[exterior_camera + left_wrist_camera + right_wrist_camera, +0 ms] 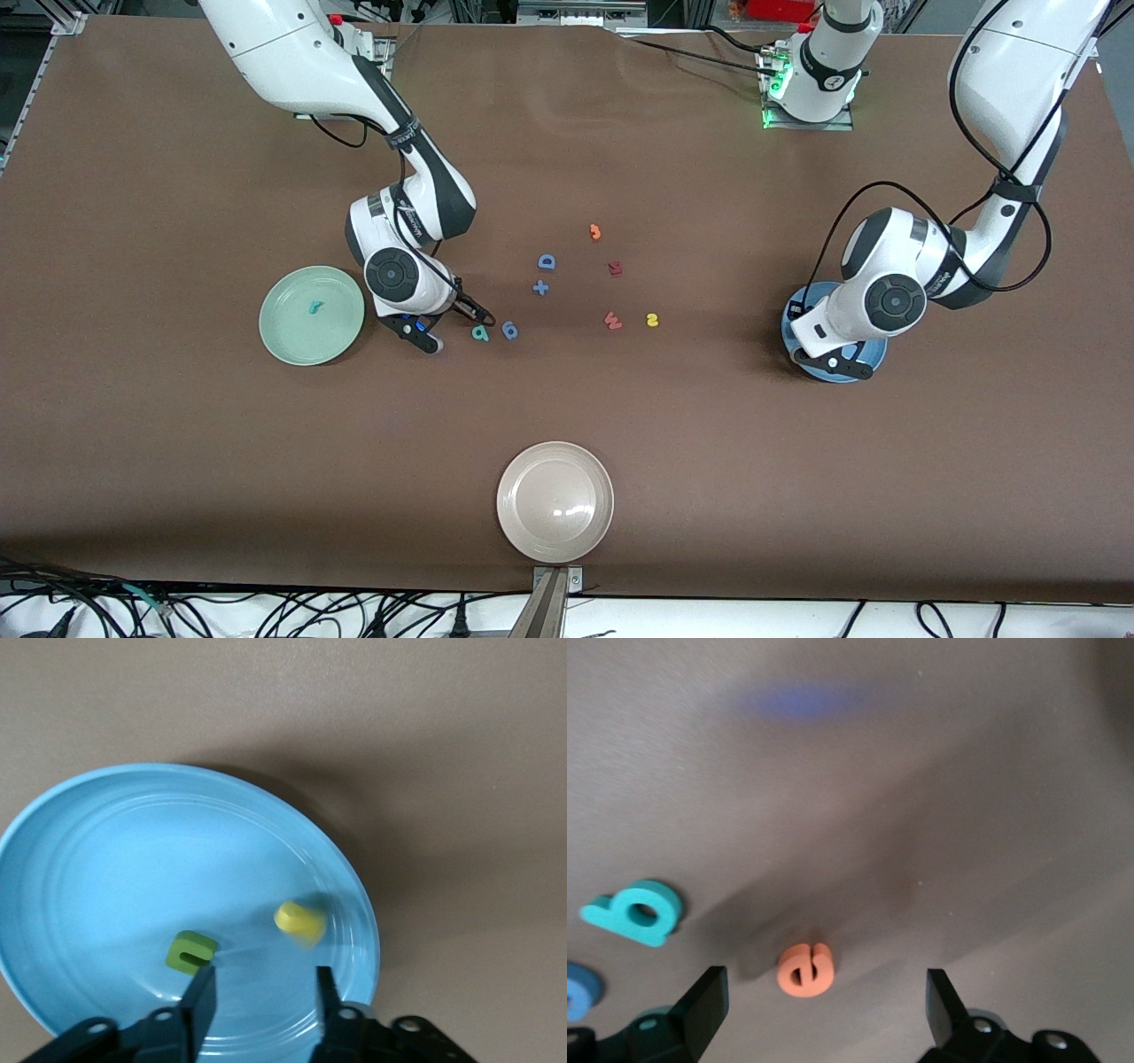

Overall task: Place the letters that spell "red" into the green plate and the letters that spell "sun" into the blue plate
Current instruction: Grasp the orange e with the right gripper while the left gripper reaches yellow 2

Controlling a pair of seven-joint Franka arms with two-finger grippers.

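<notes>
The orange "e" has the fingers on either side of it in the right wrist view, so my right gripper needs to close on it.
My left gripper [263, 994] hangs open over the blue plate [106, 859], nothing between its fingers. In that plate lie the olive-green "n" [190, 951] and a blurred yellow "u" piece [299, 921]. My right gripper [824, 1001] stands open low over the table, with the orange "e" [805, 969] lying flat between its fingers, untouched. The teal "d" [638, 911] lies beside it. The right gripper [452, 326] is next to the green plate [292, 341], which holds the teal "r" [314, 307]. The yellow "s" [653, 320] lies mid-table. The left hand [833, 354] covers most of the blue plate [873, 359].
A blue rounded letter [509, 330] lies by the teal "d" [480, 333]. Mid-table are a blue "D" [547, 261], a blue plus [540, 287], two red letters [612, 320] [616, 268] and an orange hooked piece [595, 232]. A beige-white plate [532, 532] sits nearest the front camera.
</notes>
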